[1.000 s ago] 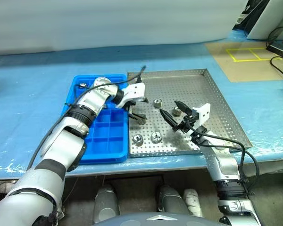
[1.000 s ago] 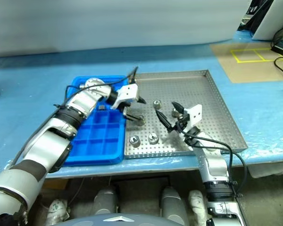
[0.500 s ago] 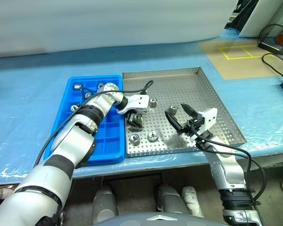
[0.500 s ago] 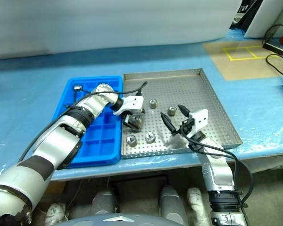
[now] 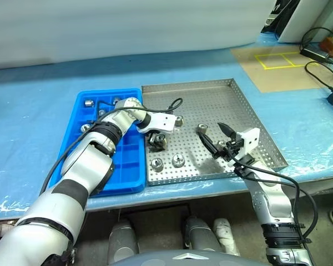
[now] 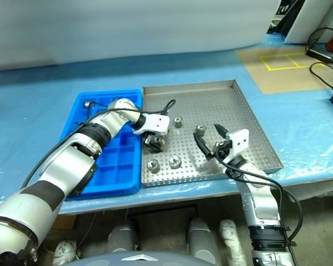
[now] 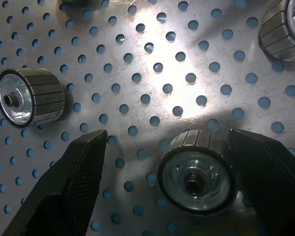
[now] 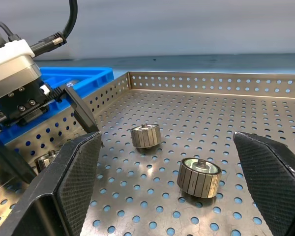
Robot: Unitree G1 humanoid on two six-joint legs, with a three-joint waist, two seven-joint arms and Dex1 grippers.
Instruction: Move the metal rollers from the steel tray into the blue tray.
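Observation:
I should close my left gripper, because its fingers are beside the metal roller's sides, over the steel tray's dotted bottom. It would hold the roller.
The steel tray (image 5: 222,102) lies at the centre with several metal rollers on its dotted floor. My left gripper (image 5: 157,142) hangs open near the tray's left rim, pointing down, its fingers either side of one roller (image 7: 195,174) without touching it. Two rollers (image 5: 156,164) (image 5: 178,161) lie nearer the front edge, and two more (image 5: 179,119) (image 5: 202,128) further back. My right gripper (image 5: 211,132) hovers open and level over the tray's right half, aimed at the rollers (image 8: 200,177). The blue tray (image 5: 130,160) adjoins on the left and holds a few rollers (image 5: 89,102) at its far end.
Both trays rest on a table covered in blue sheeting (image 5: 39,111). A brown mat with yellow tape lines (image 5: 277,58) and black cables (image 5: 322,47) lie at the far right. The left arm's black cable (image 5: 175,104) loops above the steel tray.
My left gripper has come down and forward from the trays' shared edge, so its open fingers now straddle a roller. The camera has shifted. The right gripper has moved a little to the right.

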